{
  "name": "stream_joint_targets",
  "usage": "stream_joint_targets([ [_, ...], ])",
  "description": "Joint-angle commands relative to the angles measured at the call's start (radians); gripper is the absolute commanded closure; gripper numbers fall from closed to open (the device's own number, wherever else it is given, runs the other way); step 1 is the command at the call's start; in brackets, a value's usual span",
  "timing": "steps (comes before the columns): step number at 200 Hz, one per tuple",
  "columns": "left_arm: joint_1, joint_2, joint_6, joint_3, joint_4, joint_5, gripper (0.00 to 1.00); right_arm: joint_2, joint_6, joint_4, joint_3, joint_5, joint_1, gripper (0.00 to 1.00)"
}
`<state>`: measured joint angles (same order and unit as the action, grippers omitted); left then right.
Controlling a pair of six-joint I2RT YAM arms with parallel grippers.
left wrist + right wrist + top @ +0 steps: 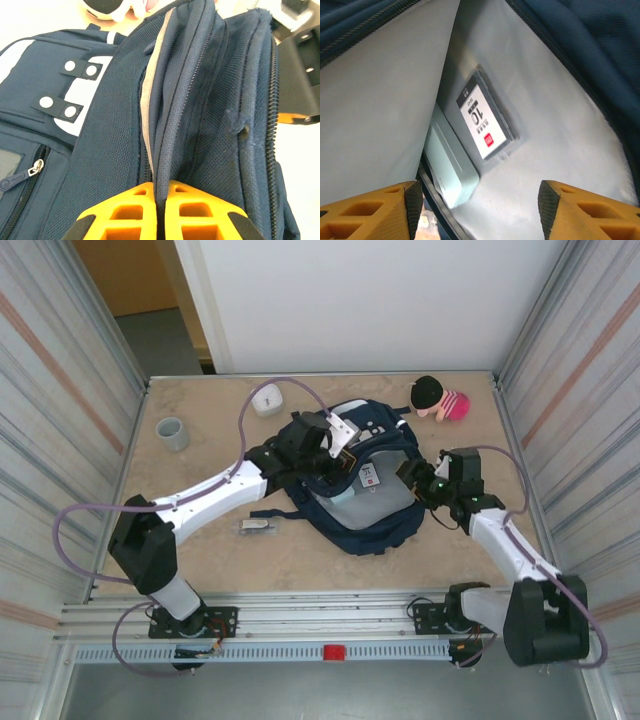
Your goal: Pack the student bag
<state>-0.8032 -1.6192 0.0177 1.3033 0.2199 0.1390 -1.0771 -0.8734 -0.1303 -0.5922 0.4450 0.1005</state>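
My left gripper should lower the bag's upper zipper rim (167,125) about 5 cm and bring it about 4 cm back toward my base before releasing it: the main compartment gapes open, so if I opened now, the upper rim would drop short of the bag's opposite rim.
The student bag (375,525) lies in the middle of the table, navy with a white patch, its main compartment held open. My left gripper (326,445) is shut on the bag's upper zipper rim (167,125), the dark piping pinched between the orange fingers (135,210). My right gripper (424,480) stands open at the bag's right side, looking into the grey lining (560,150). Inside lie a pale green case (451,160) and a clear pack with a white "10" label (482,122). Nothing sits between the right gripper's (480,200) fingers.
A grey cup (172,432) and a small white holder (267,400) stand at the back left. A pink and black plush toy (440,398) lies at the back right. A small silver and dark item (257,526) rests on the table left of the bag.
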Motion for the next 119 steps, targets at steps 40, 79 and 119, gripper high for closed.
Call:
stream_joint_targets([
  [40,-0.059,0.016,-0.153,-0.079,0.009,0.028,0.91,0.308,0.273,-0.364,-0.102,-0.084,-0.096,0.21],
  [79,-0.075,-0.019,-0.14,-0.087,0.016,0.07,0.89,0.307,0.536,-0.356,-0.194,-0.009,-0.034,0.14],
  [119,-0.073,-0.015,-0.111,-0.105,-0.012,0.116,0.54,0.231,0.926,-0.481,-0.311,-0.204,0.227,0.13],
])
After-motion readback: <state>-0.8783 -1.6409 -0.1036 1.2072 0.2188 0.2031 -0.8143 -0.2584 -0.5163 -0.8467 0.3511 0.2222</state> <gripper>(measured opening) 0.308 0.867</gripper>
